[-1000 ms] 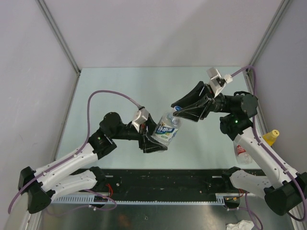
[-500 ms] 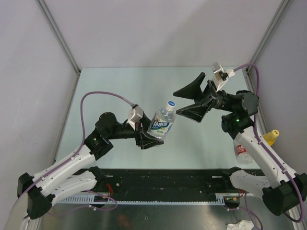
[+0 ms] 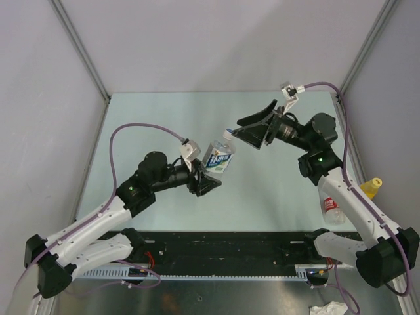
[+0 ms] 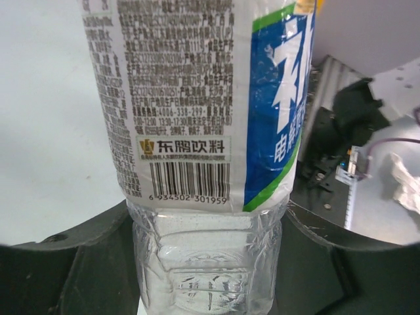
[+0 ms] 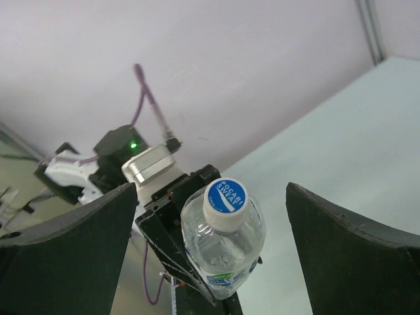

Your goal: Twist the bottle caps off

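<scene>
The right gripper grabs the white cap [image 3: 228, 134] [image 5: 226, 205] by its opposite sides next, facing its blue top, to unscrew it.
My left gripper [image 3: 207, 176] is shut on the lower body of a clear bottle with a blue-green label [image 3: 218, 156], holding it tilted above the table with its neck toward the right arm. In the left wrist view the bottle [image 4: 203, 131] fills the frame between the two dark fingers [image 4: 72, 262]. Its white cap with a blue top [image 5: 225, 197] is still on the neck. My right gripper [image 3: 237, 130] stands wide open facing the cap [image 3: 227, 134], one finger on each side and neither touching it. In the right wrist view the bottle [image 5: 223, 246] sits between those spread fingers [image 5: 65, 249].
A clear bottle with a red label [image 3: 333, 207] lies near the table's right edge, beside the right arm. Just behind it stands a bottle with a yellow cap [image 3: 371, 188]. Grey walls close in the pale green table [image 3: 164, 118] on three sides.
My right gripper has let go of the cap, opened wide and drawn back. The left arm has shifted the bottle a little up and to the left.
</scene>
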